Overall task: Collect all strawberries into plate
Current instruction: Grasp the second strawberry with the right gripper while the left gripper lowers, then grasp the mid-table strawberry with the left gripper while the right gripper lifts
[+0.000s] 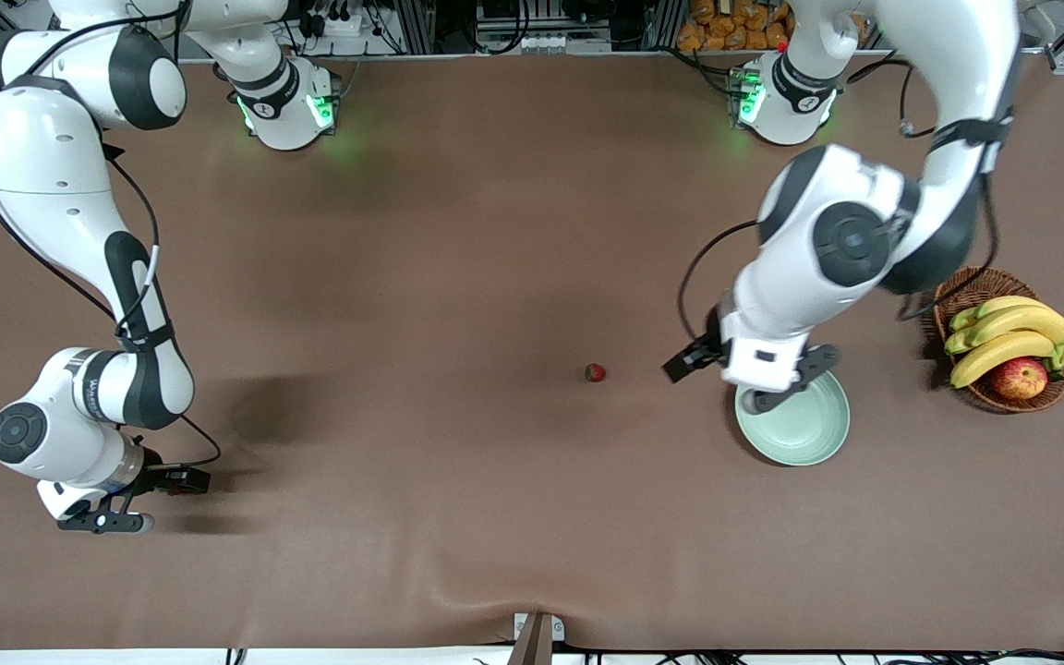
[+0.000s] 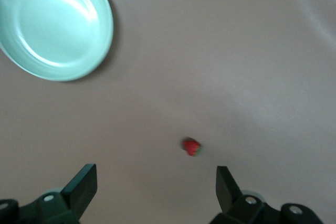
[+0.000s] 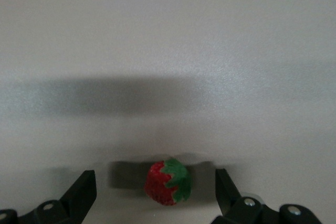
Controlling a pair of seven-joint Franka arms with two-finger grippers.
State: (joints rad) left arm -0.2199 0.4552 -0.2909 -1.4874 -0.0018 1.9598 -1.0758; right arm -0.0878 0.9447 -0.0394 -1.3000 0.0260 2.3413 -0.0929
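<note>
My right fingertips stand on either side of the red strawberry, level with its green cap [image 3: 178, 177], so it is time to close. Closing now would catch the strawberry.
One strawberry [image 1: 595, 372] lies on the brown table, beside the mint-green plate [image 1: 809, 454] toward the right arm's end. My left gripper [image 1: 772, 392] hangs open and empty above the table beside the plate. Its wrist view shows that strawberry [image 2: 191, 147] ahead of the open left gripper [image 2: 156, 187], with the plate [image 2: 102, 43] farther off. My right gripper [image 1: 112, 513] is low over the table near the right arm's end. In its wrist view, another strawberry [image 3: 168, 182] with a green cap lies on the cloth between the fingers of the open right gripper [image 3: 156, 188], untouched.
A brown wicker basket [image 1: 957, 294] with bananas [image 1: 1008, 337] and a red-yellow apple [image 1: 1019, 378] stands at the left arm's end of the table, beside the plate. A bracket [image 1: 537, 637] sticks up at the table's front edge.
</note>
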